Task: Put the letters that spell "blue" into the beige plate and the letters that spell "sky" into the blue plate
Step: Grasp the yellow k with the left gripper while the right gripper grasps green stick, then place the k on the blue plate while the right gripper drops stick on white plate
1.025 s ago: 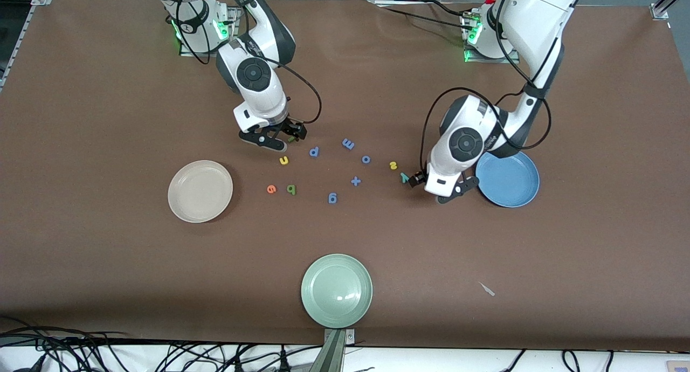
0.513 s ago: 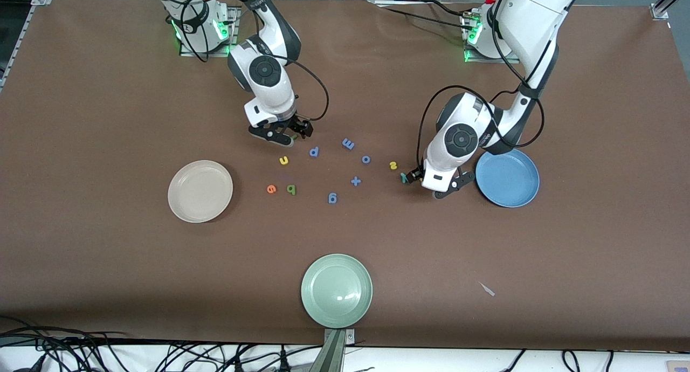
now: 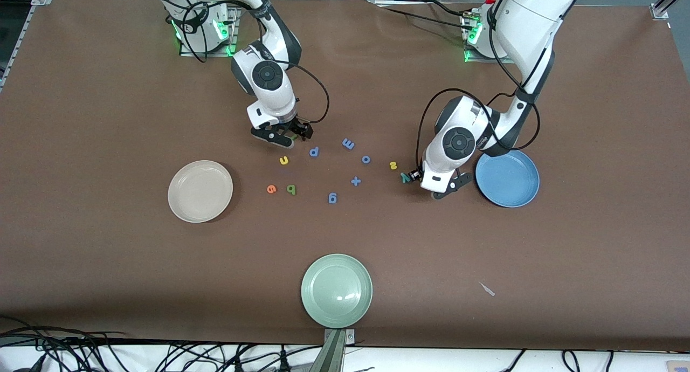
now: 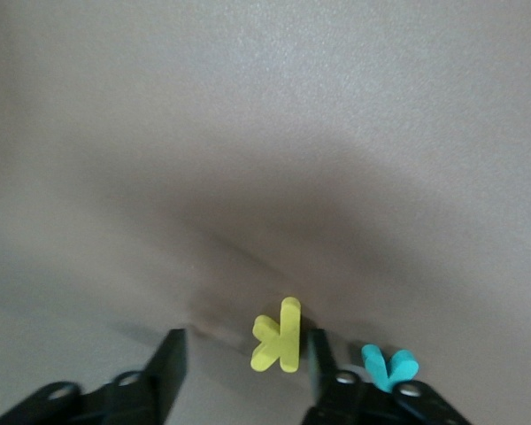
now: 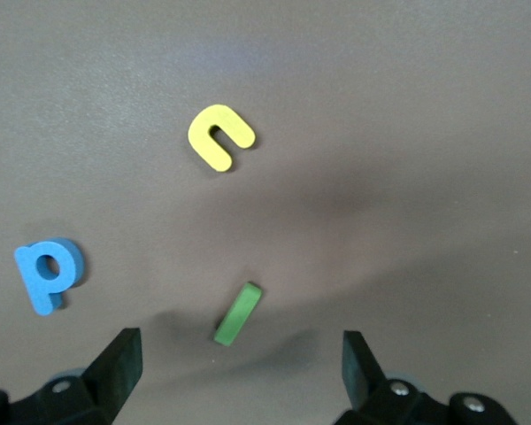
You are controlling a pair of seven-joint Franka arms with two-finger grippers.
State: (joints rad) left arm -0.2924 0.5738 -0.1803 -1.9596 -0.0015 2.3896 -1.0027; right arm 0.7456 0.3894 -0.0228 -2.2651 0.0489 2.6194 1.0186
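Observation:
My right gripper needs to pick up the olive-green l by its long straight sides next, to spell "blue" in the beige plate (image 3: 200, 191).
My left gripper (image 4: 246, 354) is down on the table beside the blue plate (image 3: 509, 179). Its jaws stand open around the yellow k (image 4: 279, 335): one finger touches the k, the other stands apart. The teal y (image 4: 389, 365) lies just outside them, and the yellow s (image 3: 393, 165) is close by. The front view hides the k under the hand. My right gripper (image 5: 239, 350) hangs open low over the olive-green l (image 5: 238, 312), close to the yellow u (image 5: 219, 137). The orange e (image 3: 271, 188) and dark green b (image 3: 291, 189) lie beside the beige plate (image 3: 200, 191).
Blue letters lie between the two grippers: a p (image 3: 314, 151), an m (image 3: 348, 144), an o (image 3: 366, 159), a plus sign (image 3: 356, 181) and a g (image 3: 332, 198). A pale green plate (image 3: 336, 290) stands near the front edge, with a small scrap (image 3: 487, 289) toward the left arm's end.
The left gripper's jaws have narrowed around the yellow k. The right gripper has shifted a little over the olive-green l, its jaws still wide.

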